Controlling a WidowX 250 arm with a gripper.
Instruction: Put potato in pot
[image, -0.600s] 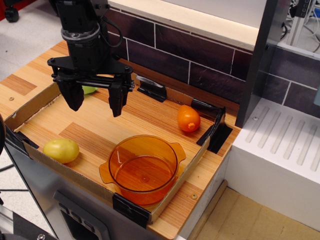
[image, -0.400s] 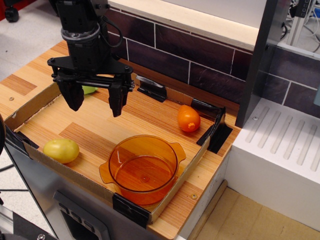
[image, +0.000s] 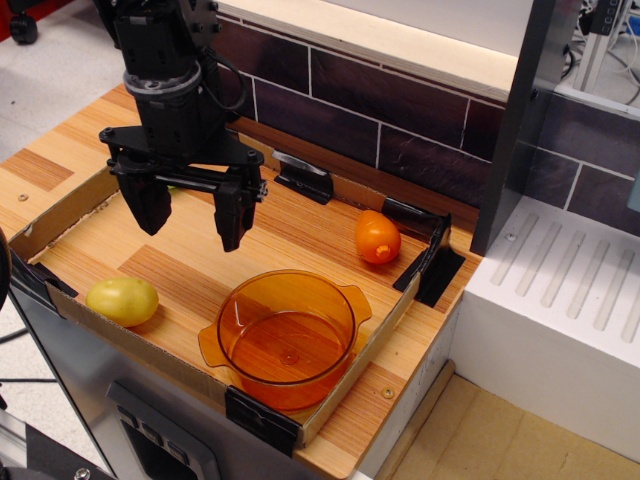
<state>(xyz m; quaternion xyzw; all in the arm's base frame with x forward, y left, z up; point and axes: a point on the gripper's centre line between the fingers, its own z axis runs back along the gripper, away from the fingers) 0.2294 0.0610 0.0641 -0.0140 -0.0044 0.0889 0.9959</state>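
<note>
The pale yellow potato's rounded middle (image: 123, 301) is the part my gripper needs to grab next, so that the potato can go in the orange pot (image: 288, 337).
The pale yellow potato (image: 122, 300) lies on the wooden tray floor at the front left, near the cardboard rim. The translucent orange pot (image: 288, 337) stands empty at the front middle, to the right of the potato. My black gripper (image: 190, 218) hangs open and empty above the tray, behind and above the gap between potato and pot. Its two fingers point down, wide apart.
An orange rounded toy (image: 377, 237) lies at the back right of the tray. A light green toy (image: 176, 184) is mostly hidden behind the gripper. A low cardboard rim (image: 60, 208) rings the tray. A dark tiled wall (image: 400, 130) stands behind, a white drainer (image: 560, 300) at right.
The gripper has shifted slightly forward and lower, now covering more of the green toy. Its jaws stay open. Potato and pot have not moved.
</note>
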